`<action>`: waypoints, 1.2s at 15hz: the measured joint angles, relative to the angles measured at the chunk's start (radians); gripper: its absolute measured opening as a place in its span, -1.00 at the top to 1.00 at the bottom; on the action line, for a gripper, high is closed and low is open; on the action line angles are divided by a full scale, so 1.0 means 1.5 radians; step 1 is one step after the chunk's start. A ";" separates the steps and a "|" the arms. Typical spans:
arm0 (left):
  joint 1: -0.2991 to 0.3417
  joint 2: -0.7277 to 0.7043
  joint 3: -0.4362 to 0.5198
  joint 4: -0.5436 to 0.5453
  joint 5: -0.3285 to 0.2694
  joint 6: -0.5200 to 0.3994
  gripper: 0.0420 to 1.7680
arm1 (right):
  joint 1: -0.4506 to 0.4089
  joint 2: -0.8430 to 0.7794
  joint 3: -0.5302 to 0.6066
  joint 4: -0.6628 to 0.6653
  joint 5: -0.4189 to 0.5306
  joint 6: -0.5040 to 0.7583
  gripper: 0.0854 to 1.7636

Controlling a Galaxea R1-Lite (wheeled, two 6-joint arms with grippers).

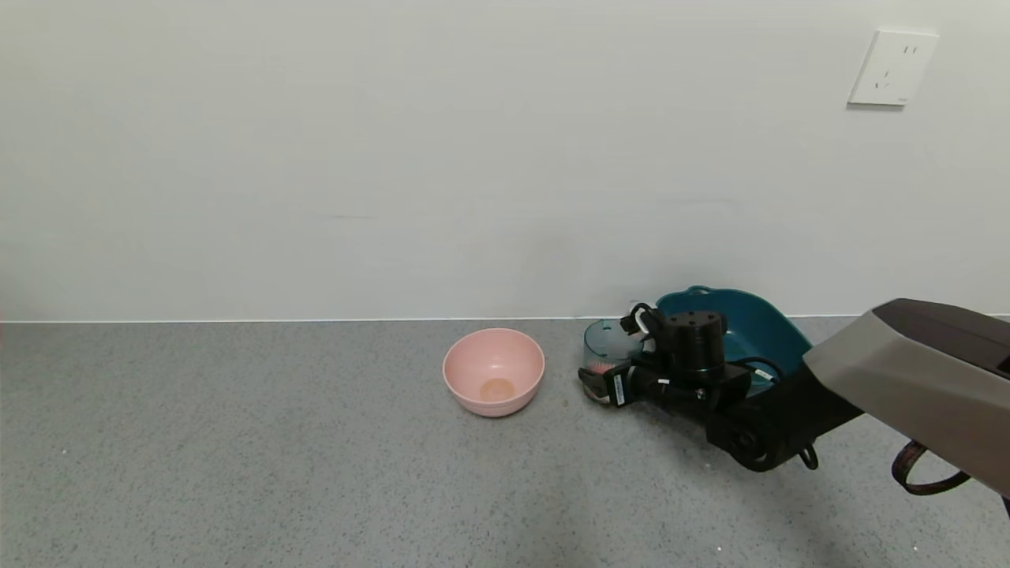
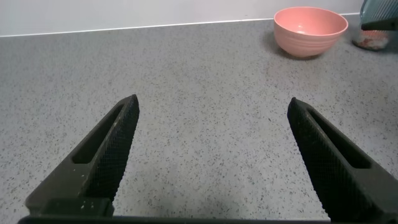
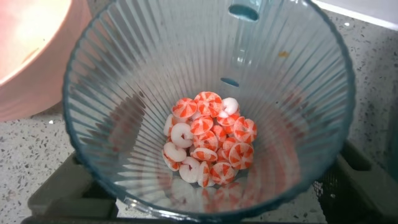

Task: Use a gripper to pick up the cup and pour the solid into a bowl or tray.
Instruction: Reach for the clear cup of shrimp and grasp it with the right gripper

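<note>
My right gripper's fingers stand beside the cup's ribbed side [image 1: 600, 356] [image 3: 134, 134], low over the grey counter, so it is time to close now. That would catch the cup.
The cup [image 1: 604, 341] stands upright on the grey counter, right of the pink bowl [image 1: 493, 371] and just left of the teal tray. The solid [image 3: 208, 140], red-orange and white bits, lies heaped in the cup's bottom and shows faintly in the head view [image 1: 598, 368]. My right gripper [image 1: 615, 356] reaches in from the right, open, with one finger on each side of the cup [image 3: 124, 93], close to its ribbed wall. The bowl's rim shows beside the cup [image 3: 31, 56]. My left gripper [image 2: 212, 109] is open and empty, well above bare counter, far from the bowl [image 2: 310, 28].
A dark teal tray [image 1: 757, 323] with a handle stands against the wall just behind my right wrist. The bowl holds a faint orange patch at its bottom. A wall socket [image 1: 892, 67] sits at the upper right.
</note>
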 joint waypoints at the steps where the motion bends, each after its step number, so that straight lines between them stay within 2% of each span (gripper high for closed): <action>1: 0.000 0.000 0.000 0.000 0.000 0.000 -0.94 | 0.000 0.002 0.000 -0.001 0.000 -0.001 -0.94; 16: 0.000 0.000 0.000 0.000 0.000 0.000 -0.94 | 0.001 -0.001 0.009 -0.012 -0.002 -0.001 -0.94; 17: 0.000 0.000 0.000 0.000 0.000 0.000 -0.94 | 0.001 -0.002 0.010 -0.015 -0.002 -0.002 -0.83; 18: 0.000 0.000 0.000 0.000 0.000 0.000 -0.94 | 0.001 -0.002 0.012 -0.020 -0.002 -0.002 -0.61</action>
